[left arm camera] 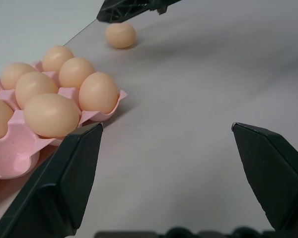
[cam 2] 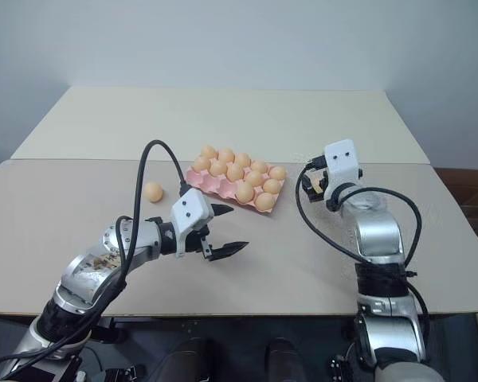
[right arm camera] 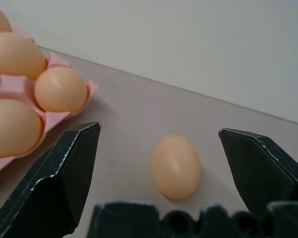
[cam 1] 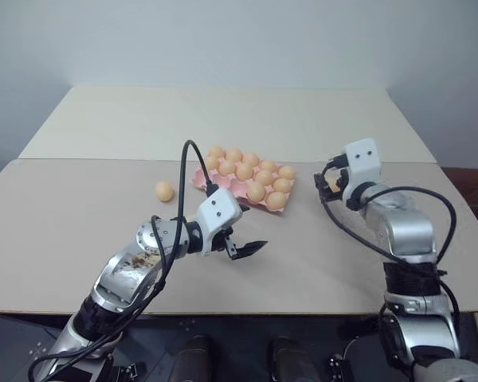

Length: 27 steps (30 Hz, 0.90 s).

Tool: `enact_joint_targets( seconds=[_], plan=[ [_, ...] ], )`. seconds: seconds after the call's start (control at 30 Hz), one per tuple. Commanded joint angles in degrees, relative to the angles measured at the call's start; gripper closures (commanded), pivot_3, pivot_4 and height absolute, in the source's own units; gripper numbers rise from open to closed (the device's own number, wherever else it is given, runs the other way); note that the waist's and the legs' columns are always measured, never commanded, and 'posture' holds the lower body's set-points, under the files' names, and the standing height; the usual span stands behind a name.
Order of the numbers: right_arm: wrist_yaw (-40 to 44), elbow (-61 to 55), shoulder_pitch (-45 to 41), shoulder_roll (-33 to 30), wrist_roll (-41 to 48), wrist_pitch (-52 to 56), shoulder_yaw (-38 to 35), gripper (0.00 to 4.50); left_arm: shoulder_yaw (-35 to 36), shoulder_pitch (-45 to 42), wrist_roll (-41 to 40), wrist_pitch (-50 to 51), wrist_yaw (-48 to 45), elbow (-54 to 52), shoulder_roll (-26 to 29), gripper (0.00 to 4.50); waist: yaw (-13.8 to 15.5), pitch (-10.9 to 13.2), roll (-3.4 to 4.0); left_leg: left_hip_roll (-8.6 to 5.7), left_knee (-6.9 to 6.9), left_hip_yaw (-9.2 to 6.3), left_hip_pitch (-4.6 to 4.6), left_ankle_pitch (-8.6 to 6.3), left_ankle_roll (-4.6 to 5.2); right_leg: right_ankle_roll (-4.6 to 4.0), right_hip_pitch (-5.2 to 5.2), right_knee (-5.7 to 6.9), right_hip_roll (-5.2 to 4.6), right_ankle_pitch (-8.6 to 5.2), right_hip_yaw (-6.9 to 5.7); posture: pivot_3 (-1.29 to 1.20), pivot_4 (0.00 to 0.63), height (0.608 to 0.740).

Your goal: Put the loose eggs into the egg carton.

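Observation:
I would miss the loose egg (cam 1: pixel 333 184) by closing now, as my right gripper's fingers stop above it, so I should come down first, then close on the egg.
The pink egg carton (cam 1: pixel 200 180) lies mid-table, most of its cups holding pale orange eggs. One loose egg (cam 1: pixel 164 191) rests on the table left of it. Another loose egg (right arm camera: pixel 175 166) lies right of the carton, just ahead of my right gripper (right arm camera: pixel 159 131), whose fingers stand open on either side of it without touching. My left gripper (cam 2: pixel 225 230) hovers open and empty in front of the carton's near edge. In the left wrist view the carton (left arm camera: pixel 15 148) is close beside one finger, and the right-hand egg (left arm camera: pixel 120 35) lies beyond.
The beige table (cam 1: pixel 80 239) has a seam across it behind the carton, and a second tabletop (cam 1: pixel 223 119) continues to the grey wall. Black cables loop off both wrists above the table.

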Motion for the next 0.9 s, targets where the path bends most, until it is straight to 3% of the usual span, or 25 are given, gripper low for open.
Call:
enact_joint_targets(
  seconds=[0.03, 0.6, 0.7, 0.9],
  plan=[
    [1.7, 4.8, -3.1, -1.5, -0.1, -2.9, -0.1, 0.02, 0.7, 0.0, -0.4, 0.2, 0.2, -2.6, 0.0, 0.00, 0.0, 0.0, 0.00, 0.00, 0.00, 0.00, 0.00, 0.00, 0.00, 0.00, 0.00, 0.00, 0.00, 0.00, 0.00, 0.00, 0.150, 0.740],
    [5.1, 24.3, -10.1, -2.3, -1.9, -10.5, 2.0, 0.02, 2.6, 2.0, -0.3, -0.3, 1.0, -3.8, 0.6, 0.00, -0.1, 0.0, 0.01, 0.01, 0.00, 0.01, 0.00, 0.00, 0.00, 0.01, -0.01, 0.01, 0.01, 0.02, 0.02, 0.00, 0.150, 0.740],
    [4.9, 25.4, -10.4, -1.8, -2.1, -11.4, 1.9, 0.59, 2.9, 2.6, -0.3, -0.7, 0.8, -3.8, 0.9, 0.00, -0.1, 0.0, 0.01, 0.01, 0.00, 0.01, 0.01, 0.00, 0.00, 0.01, 0.00, 0.01, 0.01, 0.02, 0.02, 0.00, 0.150, 0.740],
    [5.2, 25.6, -10.4, -1.6, -2.1, -11.3, 1.8, 2.52, 4.7, 4.9, -0.3, -1.3, 0.2, -3.9, 3.3, 0.00, -0.2, 0.0, 0.01, 0.01, 0.00, 0.01, 0.01, 0.00, 0.00, 0.01, -0.01, 0.01, 0.00, 0.02, 0.02, 0.00, 0.150, 0.740]
  ],
)
